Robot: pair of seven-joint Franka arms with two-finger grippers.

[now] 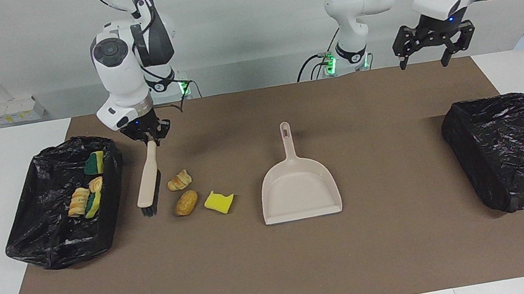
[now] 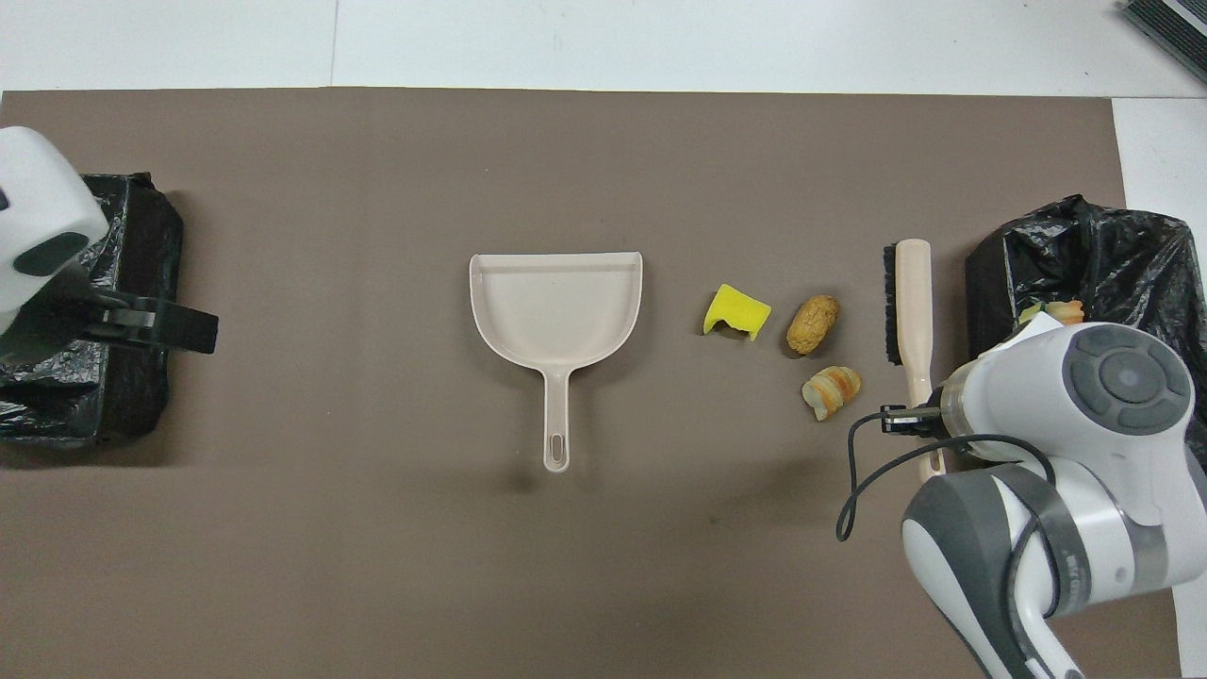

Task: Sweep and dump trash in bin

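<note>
The beige dustpan should be held by its handle (image 2: 555,421), so my left gripper should grab it there next. The beige dustpan's wide pan (image 2: 555,307) then stays free to catch the swept trash.
Three pieces of trash lie on the brown mat: a striped pastry piece (image 1: 179,180) (image 2: 831,390), a brown bread piece (image 1: 186,202) (image 2: 812,323) and a yellow sponge chunk (image 1: 219,201) (image 2: 736,311). My right gripper (image 1: 148,133) is shut on the handle of the beige brush (image 1: 147,178) (image 2: 910,302). The brush slants down, its bristles low over the mat between the trash and the bin (image 1: 66,236) (image 2: 990,283), which holds several more scraps (image 1: 84,200). The beige dustpan (image 1: 299,191) (image 2: 556,306) lies beside the sponge chunk, toward the left arm's end. My left gripper (image 1: 430,44) hangs open, holding nothing.
A second black-bagged bin (image 1: 515,149) (image 2: 94,377) sits at the left arm's end of the mat, under the left arm. The brown mat (image 1: 281,270) covers most of the white table. The dustpan's handle points toward the robots.
</note>
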